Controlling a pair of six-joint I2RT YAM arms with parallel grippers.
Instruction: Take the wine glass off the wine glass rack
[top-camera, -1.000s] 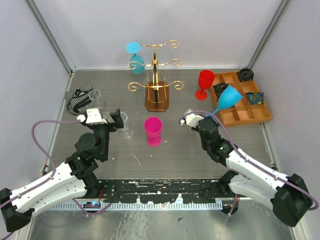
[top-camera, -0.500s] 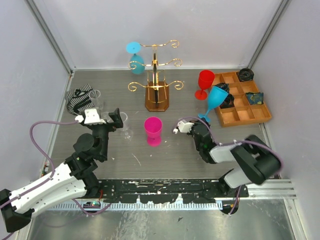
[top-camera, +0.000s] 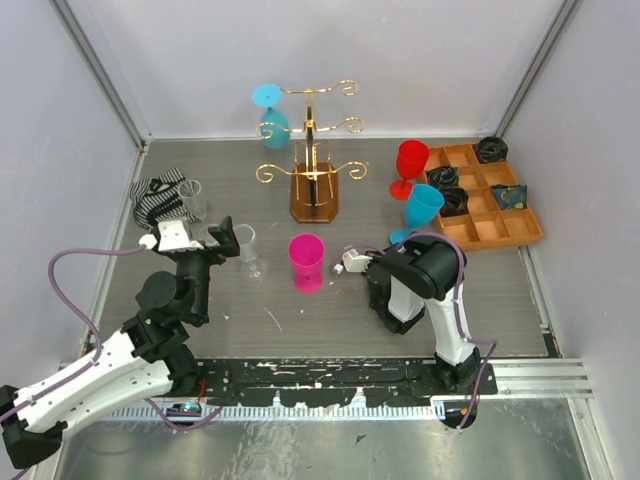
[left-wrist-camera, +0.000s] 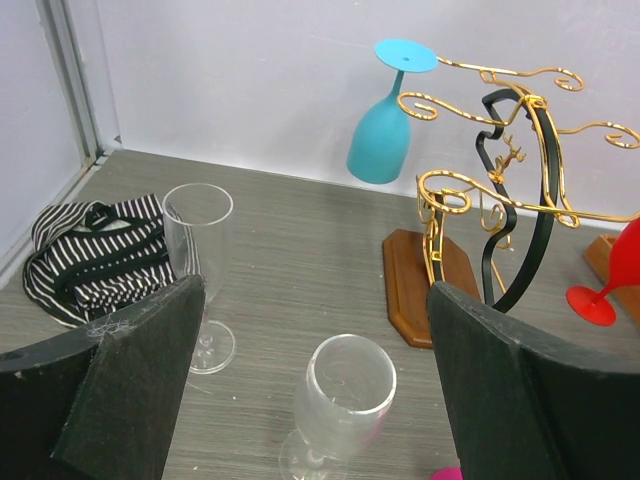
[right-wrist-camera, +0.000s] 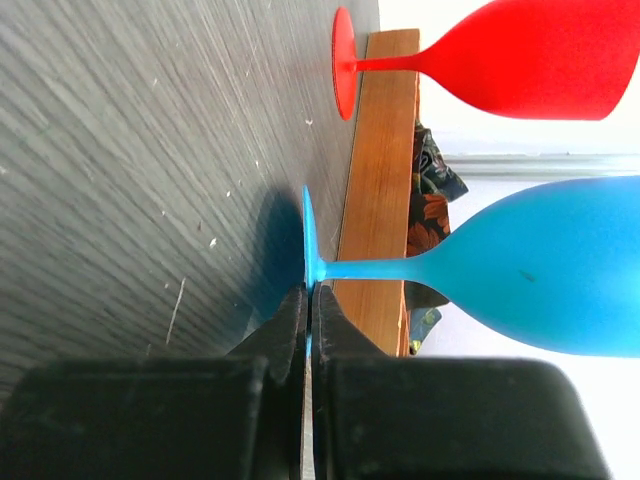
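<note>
The blue wine glass (top-camera: 421, 204) leans only slightly, its foot just above the flat table beside the tray. It would land standing, so it is time for my right gripper to release it now.
The wine glass rack (top-camera: 312, 150) of gold wire stands on its brown base at the back centre. It also shows in the left wrist view (left-wrist-camera: 500, 180). A teal wine glass (top-camera: 270, 112) hangs upside down on its left arms (left-wrist-camera: 385, 130). My right gripper (top-camera: 385, 247) is shut on the foot of a blue wine glass (top-camera: 421, 204). That glass stands upright beside the orange tray, its foot at or just above the table. In the right wrist view the jaws (right-wrist-camera: 308, 300) pinch the foot rim of the blue glass (right-wrist-camera: 520, 265). My left gripper (top-camera: 200, 234) is open and empty (left-wrist-camera: 315, 300).
Two clear glasses (top-camera: 192, 200) (top-camera: 248, 250) stand in front of the left gripper. A pink cup (top-camera: 307, 260) stands in the middle. A red glass (top-camera: 410, 165) stands by the orange compartmented tray (top-camera: 495, 228). A striped cloth (top-camera: 158, 195) lies at the left.
The right arm has folded back toward the middle. The blue glass has gone from tilted above the tray to upright and low beside it. The left gripper has shifted slightly left.
</note>
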